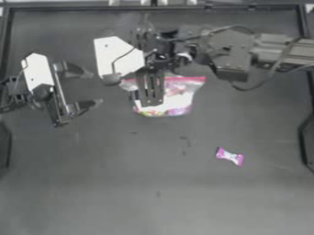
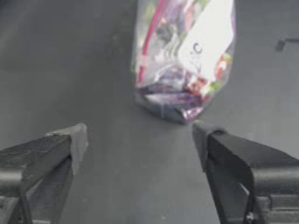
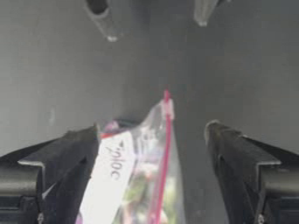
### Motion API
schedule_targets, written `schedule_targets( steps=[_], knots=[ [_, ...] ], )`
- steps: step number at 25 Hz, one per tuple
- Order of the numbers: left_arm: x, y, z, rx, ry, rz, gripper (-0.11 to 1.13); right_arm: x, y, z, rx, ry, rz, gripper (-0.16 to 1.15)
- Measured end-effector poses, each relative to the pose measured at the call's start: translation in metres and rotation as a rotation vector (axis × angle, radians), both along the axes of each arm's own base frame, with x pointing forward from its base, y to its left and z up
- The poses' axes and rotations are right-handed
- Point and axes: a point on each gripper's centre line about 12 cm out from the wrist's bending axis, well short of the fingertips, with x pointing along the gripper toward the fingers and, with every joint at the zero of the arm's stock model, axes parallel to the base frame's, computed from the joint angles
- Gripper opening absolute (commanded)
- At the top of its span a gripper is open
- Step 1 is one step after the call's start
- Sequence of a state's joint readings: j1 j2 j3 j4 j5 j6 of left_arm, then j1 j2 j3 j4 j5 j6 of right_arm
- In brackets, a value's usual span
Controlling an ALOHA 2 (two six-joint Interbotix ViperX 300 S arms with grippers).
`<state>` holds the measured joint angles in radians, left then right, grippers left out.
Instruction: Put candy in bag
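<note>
My right gripper takes hold of the bag [image 3: 146, 175] by its pink strip [image 3: 166, 153] next, to pinch it shut along the strip.
The bag [image 1: 181, 94] is a clear zip bag with a pink strip and colourful contents, lying on the table behind the middle. My right gripper [image 1: 150, 89] hangs over its left half. In the right wrist view the right gripper [image 3: 152, 129] is open, and the bag [image 3: 146, 175] sits between its jaws with the pink strip upward. My left gripper [image 1: 83, 87] is open a short way left of the bag and points at it. The left wrist view shows the left gripper [image 2: 140, 129] empty, with the bag [image 2: 181, 61] just ahead. The candy [image 1: 230, 156], a small pink bow-shaped sweet, lies alone towards the front right.
The left gripper's fingers [image 3: 102, 22] show far off in the right wrist view, facing the bag. The right arm's body [image 1: 230, 55] stretches in from the back right. Dark table [image 1: 122, 183] spreads out in front of the bag.
</note>
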<state>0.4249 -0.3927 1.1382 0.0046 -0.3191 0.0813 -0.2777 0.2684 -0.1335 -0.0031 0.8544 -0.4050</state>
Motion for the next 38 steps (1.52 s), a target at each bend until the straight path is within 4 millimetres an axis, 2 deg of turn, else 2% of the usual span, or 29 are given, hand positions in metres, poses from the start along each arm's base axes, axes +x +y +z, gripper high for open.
schedule_targets(
  steps=[15,24,38],
  knots=[
    [-0.001,0.0,-0.002,-0.003,0.006,0.0,1.01,0.015,-0.009,-0.024,-0.002,0.05,0.006,0.99],
    [-0.001,0.0,-0.002,-0.002,0.004,0.0,1.01,0.017,-0.018,-0.032,-0.021,0.074,0.0,0.98],
    [-0.001,-0.001,-0.002,-0.003,0.006,-0.002,1.01,0.022,-0.02,-0.043,-0.015,0.093,-0.001,0.98]
  ],
)
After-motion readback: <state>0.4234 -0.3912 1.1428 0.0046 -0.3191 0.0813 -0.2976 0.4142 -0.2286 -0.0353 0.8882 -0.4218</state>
